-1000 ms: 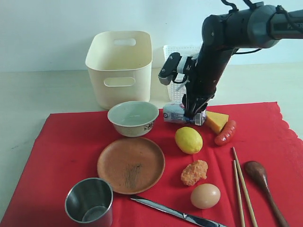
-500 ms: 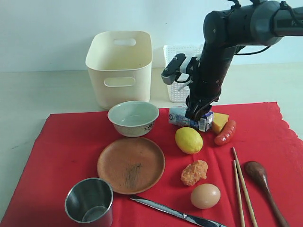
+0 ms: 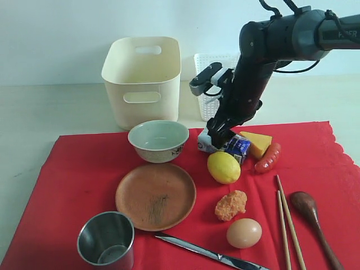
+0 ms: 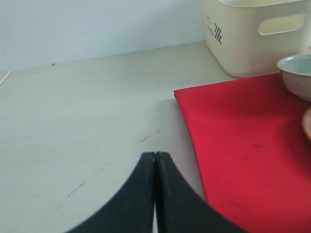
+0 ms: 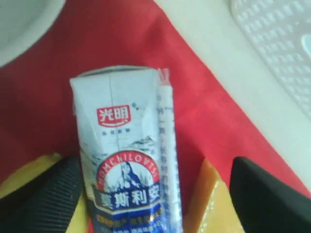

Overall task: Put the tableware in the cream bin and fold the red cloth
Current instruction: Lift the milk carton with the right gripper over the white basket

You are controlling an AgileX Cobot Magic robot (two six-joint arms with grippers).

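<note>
My right gripper should next clear the red cloth for folding, so it needs to pick up the milk carton by its printed body.
On the red cloth lie the white bowl, brown plate, steel cup, knife, chopsticks and dark spoon. The cream bin stands behind the cloth. My right gripper is low over the milk carton, open. In the right wrist view the carton lies between the fingers beside one pad, with a gap to the other. My left gripper is shut and empty over bare table beside the cloth's edge, out of the exterior view.
Lemon, cheese, sausage, an orange food lump and an egg crowd the cloth's middle and right. A white lattice basket stands behind my right arm. The bin and bowl show in the left wrist view.
My right gripper has swung left and lower over the milk carton. The carton has shifted slightly toward the lemon and turned a little.
</note>
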